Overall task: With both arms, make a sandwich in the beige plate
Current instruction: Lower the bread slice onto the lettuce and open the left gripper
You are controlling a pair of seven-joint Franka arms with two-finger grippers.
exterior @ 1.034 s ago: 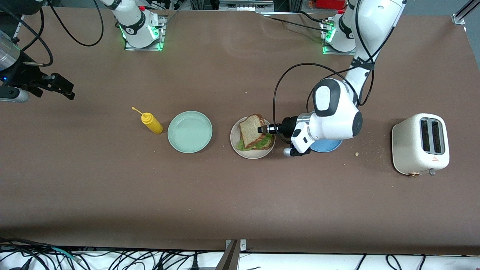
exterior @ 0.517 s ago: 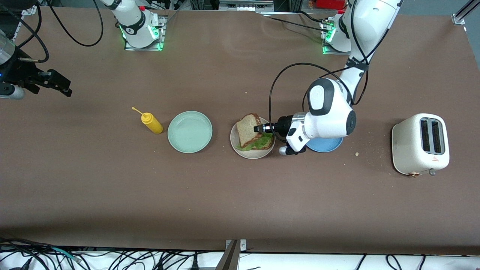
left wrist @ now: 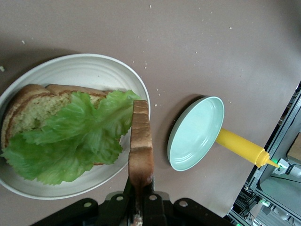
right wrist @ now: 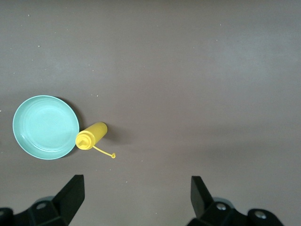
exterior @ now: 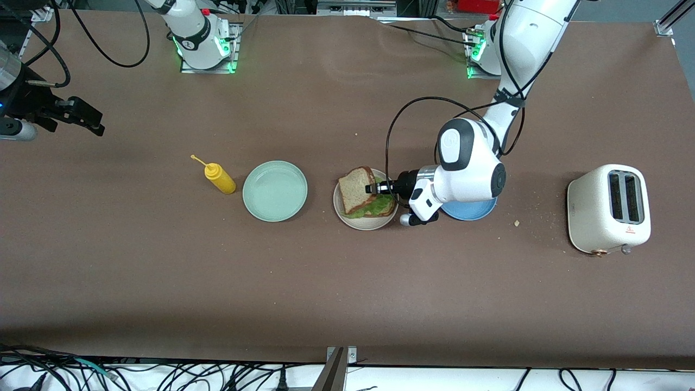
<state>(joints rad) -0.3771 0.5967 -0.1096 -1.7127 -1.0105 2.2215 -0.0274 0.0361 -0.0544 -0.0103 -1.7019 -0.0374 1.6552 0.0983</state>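
The bread slice leans over the lettuce inside the plate and would lie in place, so my left gripper should open its fingers.
The beige plate (exterior: 374,224) (left wrist: 84,70) holds a bread slice (left wrist: 26,110) with a ruffled green lettuce leaf (exterior: 377,207) (left wrist: 70,136) on it. A second bread slice (exterior: 355,189) (left wrist: 140,141) leans tilted over the lettuce, its crust edge pinched in my left gripper (exterior: 371,188) (left wrist: 140,187), which is shut on it. My right gripper (exterior: 89,124) (right wrist: 136,181) waits open over the table at the right arm's end, with nothing between its fingers.
A mint green plate (exterior: 275,190) (right wrist: 45,127) lies beside the beige plate, with a yellow squeeze bottle (exterior: 220,178) (right wrist: 91,135) next to it. A blue plate (exterior: 472,210) sits partly under the left arm. A white toaster (exterior: 609,209) stands at the left arm's end.
My left gripper has carried the held bread slice a little toward the right arm's end, farther over the plate. The right gripper has drifted slightly toward the table's edge.
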